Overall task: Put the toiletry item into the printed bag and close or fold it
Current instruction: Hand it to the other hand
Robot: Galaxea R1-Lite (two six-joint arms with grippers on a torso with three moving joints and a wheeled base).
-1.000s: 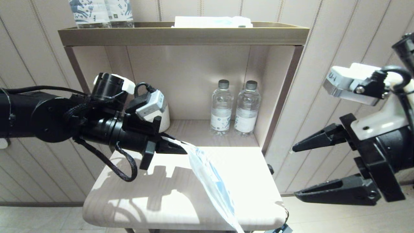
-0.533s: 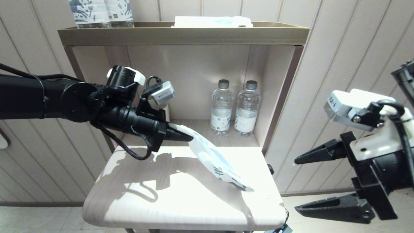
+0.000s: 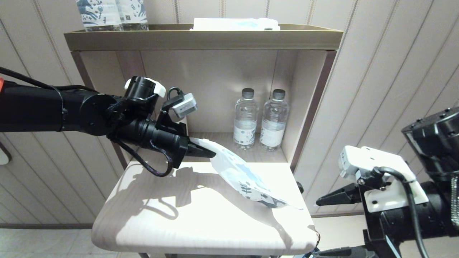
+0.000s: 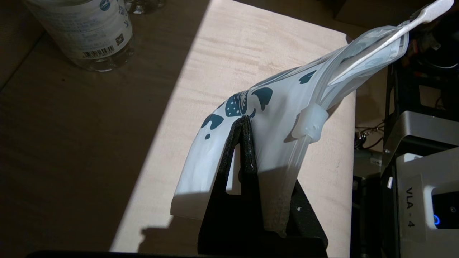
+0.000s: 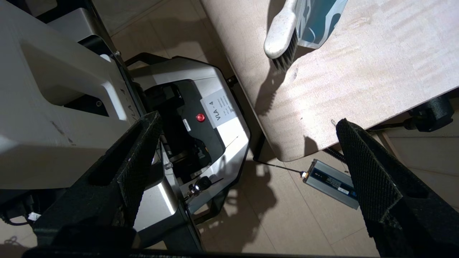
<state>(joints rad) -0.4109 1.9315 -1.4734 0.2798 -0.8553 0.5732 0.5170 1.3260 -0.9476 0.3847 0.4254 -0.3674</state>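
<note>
The printed bag should be grabbed next with my right gripper by its blue wave-printed end [image 3: 263, 194] [image 5: 320, 28], beside the toothbrush's bristles, so that the bag can be closed or folded.
My left gripper [image 3: 212, 153] is shut on one end of the printed bag [image 3: 244, 177], a white pouch with dark blue leaf print. The bag droops from the jaws down toward the table's right side. In the left wrist view the closed jaws pinch the bag [image 4: 276, 118] near its slider. The toiletry item [image 4: 428, 12], a pale toothbrush, sticks out of the bag's far end. Its bristled head [image 5: 281, 39] hangs just above the tabletop. My right gripper [image 3: 317, 229] is open and empty, low beside the table's right edge, apart from the bag.
The pale wooden table [image 3: 172, 222] stands before a shelf unit [image 3: 200, 39]. Two water bottles [image 3: 245, 120] stand in the niche. Printed-label bottles [image 3: 111, 12] and a white pack [image 3: 235, 24] sit on top. A grey box [image 5: 330, 182] lies on the floor.
The left gripper sank slightly and moved back toward the shelf, swinging the bag from over the front edge to the table's right side. The right arm dropped lower, still open.
</note>
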